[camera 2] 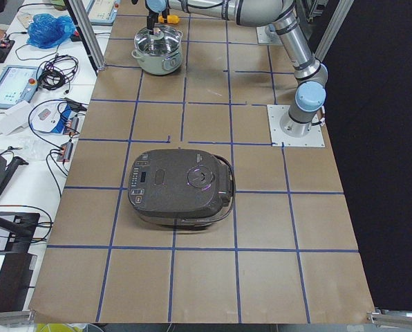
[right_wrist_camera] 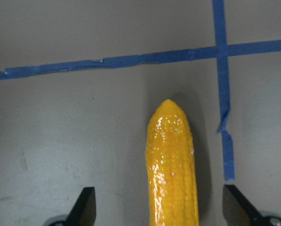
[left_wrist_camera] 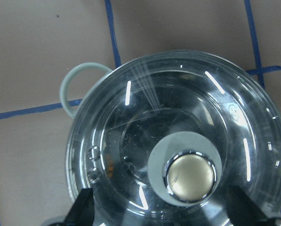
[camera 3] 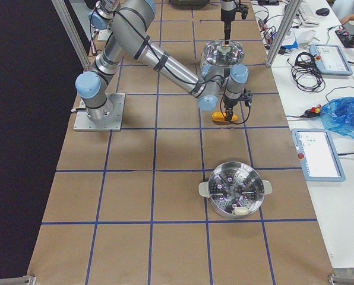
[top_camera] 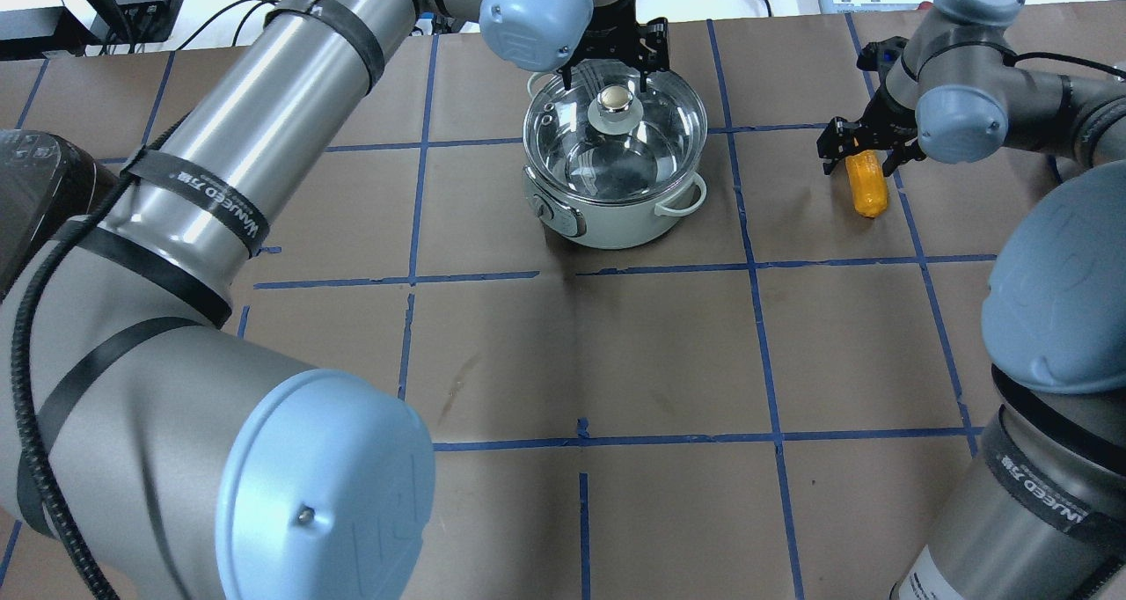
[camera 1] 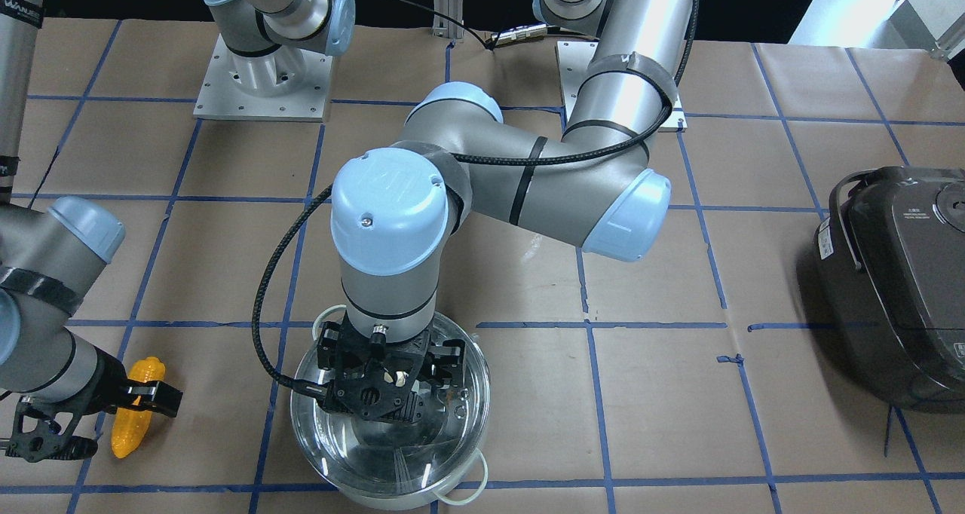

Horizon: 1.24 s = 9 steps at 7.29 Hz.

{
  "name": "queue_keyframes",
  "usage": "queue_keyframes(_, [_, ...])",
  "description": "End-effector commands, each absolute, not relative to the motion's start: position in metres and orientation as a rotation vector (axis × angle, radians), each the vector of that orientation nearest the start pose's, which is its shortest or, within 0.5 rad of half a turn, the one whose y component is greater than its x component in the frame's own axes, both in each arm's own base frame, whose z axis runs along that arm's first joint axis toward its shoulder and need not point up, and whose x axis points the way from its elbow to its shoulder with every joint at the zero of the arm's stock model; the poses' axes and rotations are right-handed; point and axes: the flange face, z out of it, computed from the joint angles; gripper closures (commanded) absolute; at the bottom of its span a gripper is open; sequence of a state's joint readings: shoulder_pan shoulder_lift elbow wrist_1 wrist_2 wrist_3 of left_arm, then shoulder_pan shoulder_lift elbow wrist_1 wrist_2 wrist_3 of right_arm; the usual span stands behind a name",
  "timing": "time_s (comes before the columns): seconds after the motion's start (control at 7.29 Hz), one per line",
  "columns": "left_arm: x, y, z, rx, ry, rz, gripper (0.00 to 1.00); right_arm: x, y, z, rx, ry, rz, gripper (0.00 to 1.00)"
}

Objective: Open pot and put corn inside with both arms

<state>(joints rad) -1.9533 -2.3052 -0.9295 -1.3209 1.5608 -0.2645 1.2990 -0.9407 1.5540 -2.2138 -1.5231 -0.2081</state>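
My right gripper grabs the yellow corn around its plump middle [camera 1: 136,409] next, to put the corn inside the pot [camera 1: 398,451].
The steel pot [top_camera: 616,222] stands at the far middle of the table with its glass lid [top_camera: 651,156] on and the pale knob [top_camera: 614,98] upright. My left gripper [top_camera: 607,72] hangs open just above the lid; in the left wrist view its fingertips [left_wrist_camera: 81,209] stand wide on either side of the knob [left_wrist_camera: 190,175] without touching it. The yellow corn [top_camera: 865,186] lies flat on the table to the pot's right. My right gripper [top_camera: 864,147] is open and low over it, and the corn [right_wrist_camera: 171,165] lies between the spread fingertips [right_wrist_camera: 84,205].
A dark grey rice cooker [camera 1: 897,288] sits shut at the table's left end [camera 2: 182,187]. A steel steamer insert [camera 3: 235,196] stands at the right end. Blue tape lines grid the brown table cover [top_camera: 581,354].
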Motion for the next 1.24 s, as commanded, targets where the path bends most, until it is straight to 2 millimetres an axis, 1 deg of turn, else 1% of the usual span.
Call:
queue_keyframes(0.0, [-0.436, -0.678, 0.345, 0.153, 3.203, -0.225, 0.0, -0.048, -0.682, 0.172, 0.089, 3.102, -0.064, 0.27])
queue_keyframes(0.14, [-0.437, -0.677, 0.341, 0.133, 3.205, -0.211, 0.0, -0.047, -0.68, 0.174, 0.092, 3.102, -0.049, 0.6])
queue_keyframes(0.27, [-0.435, -0.676, 0.344, 0.13, 3.202, -0.213, 0.0, -0.046, -0.677, 0.173, 0.091, 3.091, 0.02, 0.9])
queue_keyframes(0.41, [-0.434, -0.674, 0.35, 0.141, 3.195, -0.214, 0.23, -0.047, -0.679, 0.179, 0.093, 3.091, 0.03, 0.93])
queue_keyframes(0.55, [-0.434, -0.673, 0.348, 0.151, 3.191, -0.198, 0.78, -0.049, -0.684, 0.191, 0.093, 3.098, -0.001, 0.93])
queue_keyframes(0.69, [-0.434, -0.674, 0.347, 0.15, 3.189, -0.196, 0.95, -0.049, -0.686, 0.222, 0.091, 3.096, 0.007, 0.93])
queue_keyframes(0.82, [-0.433, -0.673, 0.357, 0.179, 3.186, -0.222, 0.99, -0.048, -0.684, 0.269, 0.089, 3.092, 0.028, 0.93])
queue_keyframes(0.96, [-0.43, -0.672, 0.368, 0.186, 3.183, -0.246, 0.99, -0.042, -0.683, 0.305, 0.079, 3.09, 0.028, 0.93])
queue_keyframes(1.1, [-0.423, -0.67, 0.384, 0.183, 3.183, -0.259, 0.99, -0.031, -0.685, 0.335, 0.059, 3.099, -0.027, 0.93])
